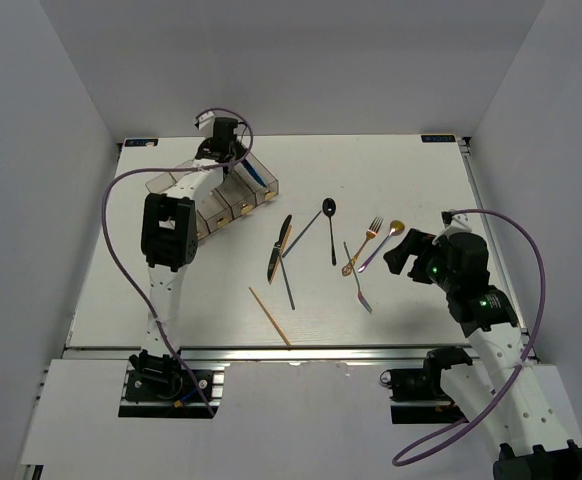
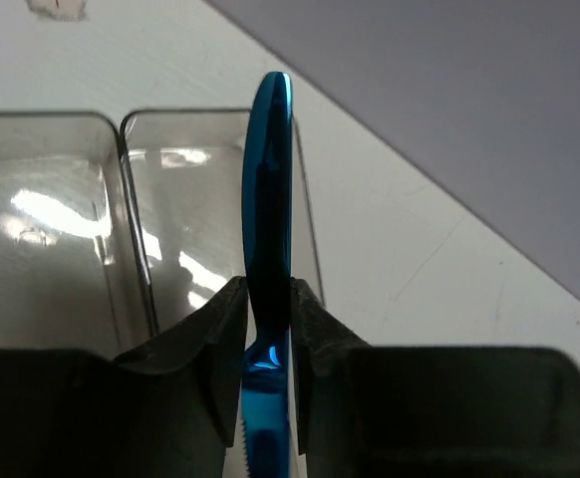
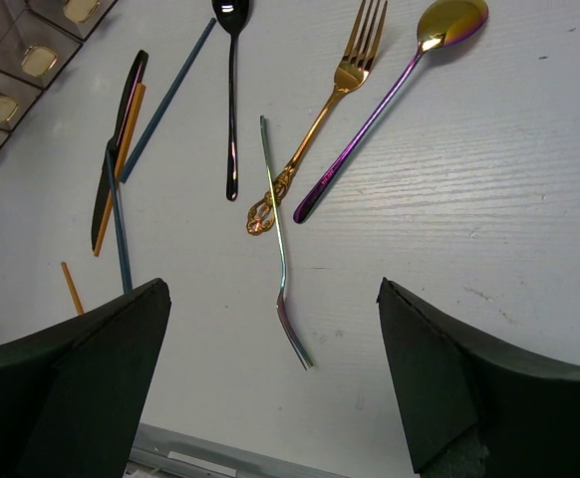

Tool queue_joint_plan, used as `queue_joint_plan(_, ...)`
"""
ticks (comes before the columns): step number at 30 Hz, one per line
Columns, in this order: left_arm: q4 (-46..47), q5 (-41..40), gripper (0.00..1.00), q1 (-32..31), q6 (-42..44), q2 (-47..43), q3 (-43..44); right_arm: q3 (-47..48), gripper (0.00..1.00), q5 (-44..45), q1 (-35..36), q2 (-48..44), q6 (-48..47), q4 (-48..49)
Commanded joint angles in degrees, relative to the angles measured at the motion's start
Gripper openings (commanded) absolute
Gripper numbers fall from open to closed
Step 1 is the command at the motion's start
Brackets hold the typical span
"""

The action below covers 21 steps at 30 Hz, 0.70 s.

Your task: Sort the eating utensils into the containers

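Note:
The right gripper grabs the dark chopstick near its end away from the black knife next. The chopstick's other end stays free for handover to the left gripper.
My left gripper hangs over the containers at the back left, shut on the blue knife, which lies flat above the rightmost bin. At the right, my right gripper is open and empty above the table. Just ahead of it lie a silvery fork, a gold fork, a purple-gold spoon and a black spoon. A black knife and dark chopsticks lie mid-table, with a wooden chopstick nearer the front.
White walls close in the table on the left, back and right. A metal rail runs along the front edge between the arm bases. Purple cables loop beside both arms.

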Motion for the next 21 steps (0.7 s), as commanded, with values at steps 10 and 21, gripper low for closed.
queue_joint_plan(10, 3.53, 2.98, 0.85, -1.13, -1.72, -17.55, -6.03, -0.15, 0.89, -4.06, 0.2, 2.09, -0.41, 5.14)
queue_joint_plan(21, -14.39, -2.98, 0.98, -3.6, 8.04, -45.12, -12.86, 12.4, 0.89, 8.9, 22.03, 25.63, 1.26, 7.79)
